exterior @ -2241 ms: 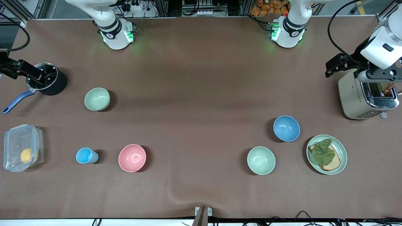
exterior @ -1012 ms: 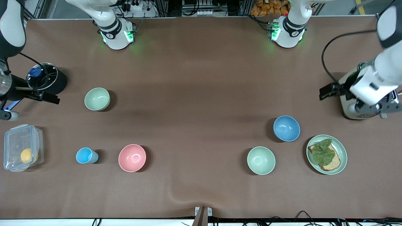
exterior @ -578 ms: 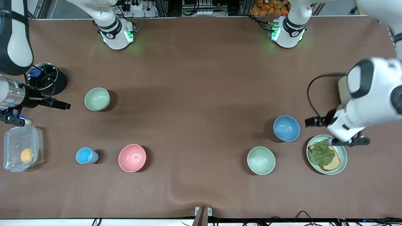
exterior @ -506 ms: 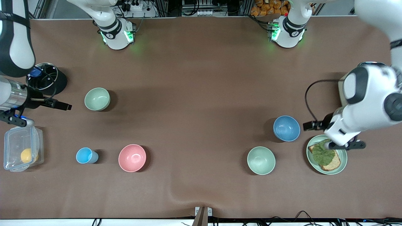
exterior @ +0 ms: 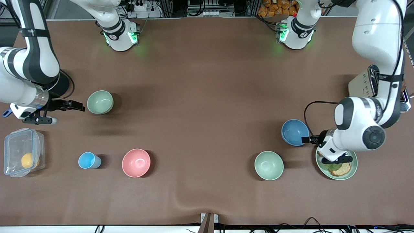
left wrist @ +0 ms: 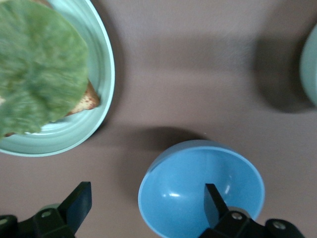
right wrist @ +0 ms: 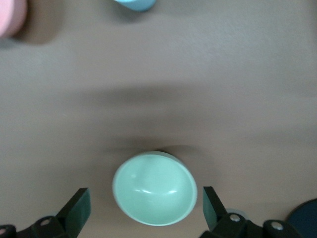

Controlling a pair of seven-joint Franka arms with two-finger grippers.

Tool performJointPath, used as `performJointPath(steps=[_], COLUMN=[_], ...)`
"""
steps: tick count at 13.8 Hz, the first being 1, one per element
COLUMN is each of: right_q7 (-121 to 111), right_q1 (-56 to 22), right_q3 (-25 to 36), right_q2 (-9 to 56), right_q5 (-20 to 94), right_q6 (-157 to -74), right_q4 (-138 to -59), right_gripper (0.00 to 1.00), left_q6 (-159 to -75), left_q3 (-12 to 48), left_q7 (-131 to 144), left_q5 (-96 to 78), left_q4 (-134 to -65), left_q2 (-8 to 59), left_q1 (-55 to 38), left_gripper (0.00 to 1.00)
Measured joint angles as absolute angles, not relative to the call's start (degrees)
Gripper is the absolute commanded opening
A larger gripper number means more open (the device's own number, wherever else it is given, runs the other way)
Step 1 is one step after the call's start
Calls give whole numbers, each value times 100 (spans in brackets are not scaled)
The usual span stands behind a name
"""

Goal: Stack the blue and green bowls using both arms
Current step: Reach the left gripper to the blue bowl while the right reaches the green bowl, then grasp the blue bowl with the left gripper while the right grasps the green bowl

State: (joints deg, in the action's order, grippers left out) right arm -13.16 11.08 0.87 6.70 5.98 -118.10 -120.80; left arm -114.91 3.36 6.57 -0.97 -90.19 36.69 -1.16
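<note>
My left gripper's fingers are above the blue bowl's rim (exterior: 308, 129). My left gripper needs to go lower first, and then it should close on the blue bowl's rim.
The blue bowl (exterior: 295, 132) stands upright toward the left arm's end of the table, beside a green plate. My left gripper (exterior: 306, 139) is open at the bowl's rim on the plate side. In the left wrist view one fingertip (left wrist: 214, 197) is over the inside of the blue bowl (left wrist: 188, 198) and the other is outside it. A green bowl (exterior: 100, 102) stands toward the right arm's end. My right gripper (exterior: 77, 105) is open beside it, and the green bowl (right wrist: 153, 188) shows between its fingers. A second green bowl (exterior: 268, 165) stands nearer the camera than the blue bowl.
The green plate (exterior: 355, 163) holds toast and lettuce, partly under the left arm. A toaster (exterior: 359, 87) stands at the left arm's end. A pink bowl (exterior: 136, 162), a light-blue cup (exterior: 87, 160) and a clear container (exterior: 22, 152) stand near the right arm's end.
Both arms swung in from the table's ends. The left gripper came from over the toaster down to the blue bowl's rim. The right gripper came from the black pot to the green bowl.
</note>
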Motion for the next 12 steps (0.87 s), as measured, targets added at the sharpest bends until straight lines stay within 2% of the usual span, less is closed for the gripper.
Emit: performJointPath(steps=[5, 7, 8, 9, 10, 11, 12], right_q7=[-2105, -2203, -2280, -2335, -2371, -2397, -2406], right_q1=[1485, 1485, 1485, 1484, 1483, 1483, 1483], right_q3=[90, 74, 67, 56, 46, 39, 35], right_q2=[649, 656, 671, 708, 758, 821, 878], right_q5=[656, 657, 657, 658, 658, 658, 658], right_q6=[-13000, -13554, -13969, -14426, -14773, -14989, -15100], right_q4=[-13119, -13499, -13737, -13999, -14193, -14321, -14386], right_gripper=[100, 98, 86, 74, 58, 31, 11], left_q6=[-11630, -11642, -11644, -11646, -11649, -11651, -11652], left_q3=[338, 338, 341, 345, 347, 348, 348], left_q7=[657, 657, 657, 656, 656, 656, 656], left_q5=[125, 128, 128, 128, 128, 128, 128], left_q4=[-9237, -9288, -9301, -9303, -9303, -9303, -9303], left_q2=[3929, 3947, 3947, 3946, 3944, 3942, 3941], left_q1=[-132, -144, -150, -156, -161, -164, -165], left_gripper=[100, 5, 0, 0, 0, 0, 0])
